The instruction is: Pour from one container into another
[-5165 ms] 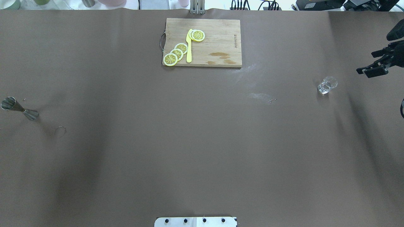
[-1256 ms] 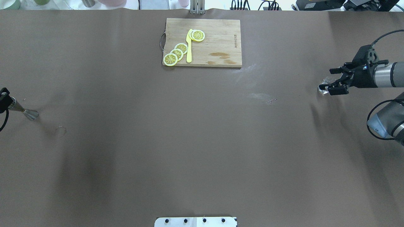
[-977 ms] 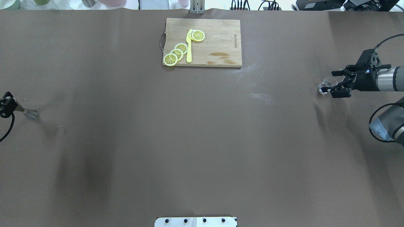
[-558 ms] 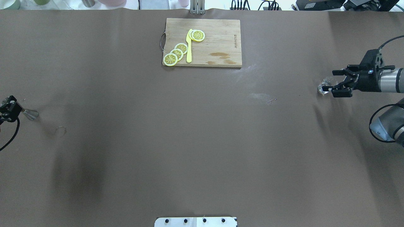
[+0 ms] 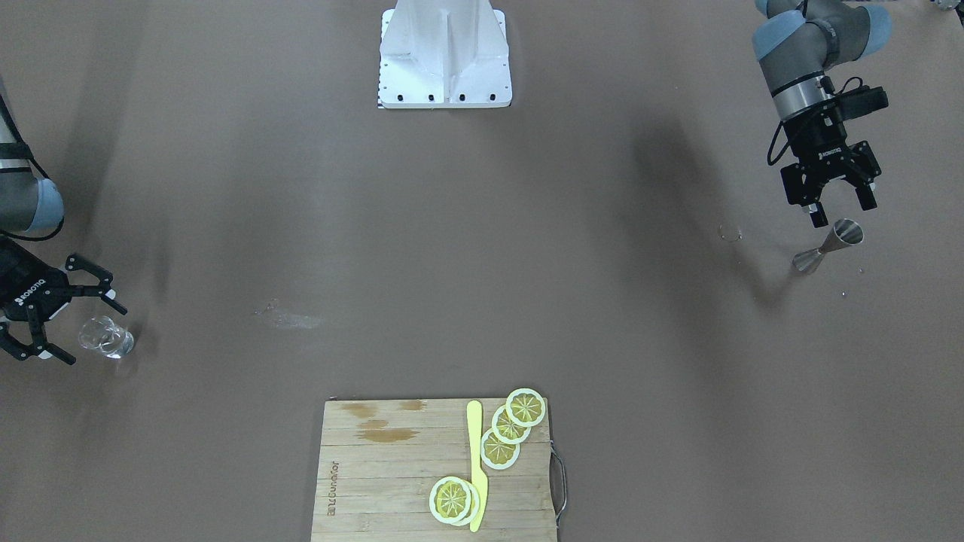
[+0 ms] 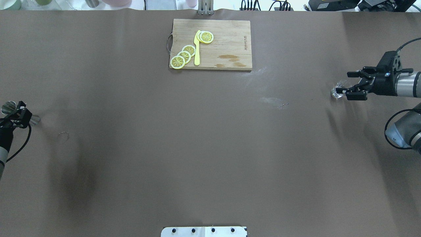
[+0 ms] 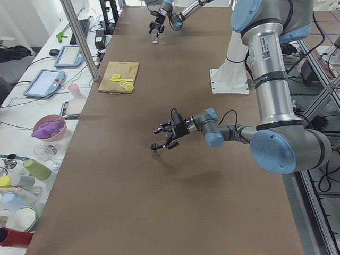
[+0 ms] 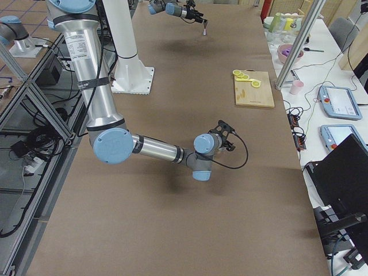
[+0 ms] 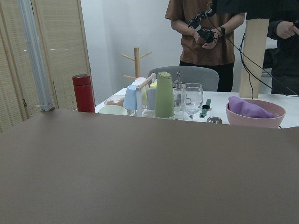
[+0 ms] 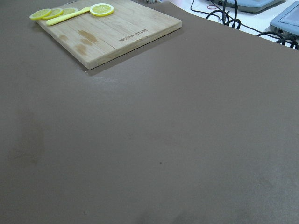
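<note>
Next, my right gripper picks up the tumbler by its side [image 5: 108, 337]. That leaves the clear glass tumbler's open rim [image 5: 92, 331] free for the pouring.
The steel jigger [image 5: 828, 247] stands at the table's left end, its top rim [image 6: 8, 107] showing beside my left gripper [image 6: 18, 116]. That gripper [image 5: 842, 209] is open and hangs just above and on the robot's side of the jigger, not gripping it. The clear glass tumbler [image 5: 105, 336] stands at the right end. My right gripper [image 5: 94, 335] is open, with one finger on each side of the glass [image 6: 337, 91]. Both wrist views show the table, with neither container in them.
A wooden cutting board [image 6: 227, 44] with lemon slices [image 6: 184, 56] and a yellow knife [image 6: 197, 49] lies at the far middle. A small ring [image 6: 63, 135] of water lies near the jigger. A pale smear [image 6: 271, 99] marks the cloth. The robot's base [image 5: 444, 53] stands at the near edge.
My left gripper has moved down and rightward to the jigger. The right gripper has moved down and across to the glass, open.
</note>
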### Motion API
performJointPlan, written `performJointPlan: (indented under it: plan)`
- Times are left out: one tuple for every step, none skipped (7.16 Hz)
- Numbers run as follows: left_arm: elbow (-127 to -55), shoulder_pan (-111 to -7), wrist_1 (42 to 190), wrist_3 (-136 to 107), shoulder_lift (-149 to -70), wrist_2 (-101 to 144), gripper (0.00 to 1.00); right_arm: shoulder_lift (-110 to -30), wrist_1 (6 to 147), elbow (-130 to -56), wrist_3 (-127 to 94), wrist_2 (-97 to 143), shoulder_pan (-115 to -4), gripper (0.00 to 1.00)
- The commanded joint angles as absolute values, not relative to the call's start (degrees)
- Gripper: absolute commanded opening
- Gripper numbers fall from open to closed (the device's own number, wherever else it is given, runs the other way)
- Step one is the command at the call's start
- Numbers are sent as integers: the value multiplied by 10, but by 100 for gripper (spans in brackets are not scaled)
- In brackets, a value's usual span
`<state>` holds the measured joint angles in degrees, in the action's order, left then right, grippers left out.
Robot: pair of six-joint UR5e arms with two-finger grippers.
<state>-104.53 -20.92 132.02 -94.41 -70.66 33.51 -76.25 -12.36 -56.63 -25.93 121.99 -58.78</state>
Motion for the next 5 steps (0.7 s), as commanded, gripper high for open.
performJointPlan:
  plan:
    - [-1024, -208, 1324, -952, -709, 323, 98, -763, -127, -556, -267, 1216, -583, 100]
    - [-1020, -208, 1324, -959, -710, 323, 98, -762, -127, -556, -267, 1216, -582, 100]
    - [-1017, -207, 1324, -961, -714, 322, 98, -763, -127, -555, -272, 1216, -582, 100]
    - [-1017, -207, 1324, -962, -715, 323, 98, -762, -133, -555, -281, 1215, -581, 100]
    - [-1017, -207, 1327, -960, -715, 327, 98, -762, -134, -554, -280, 1215, -580, 100]
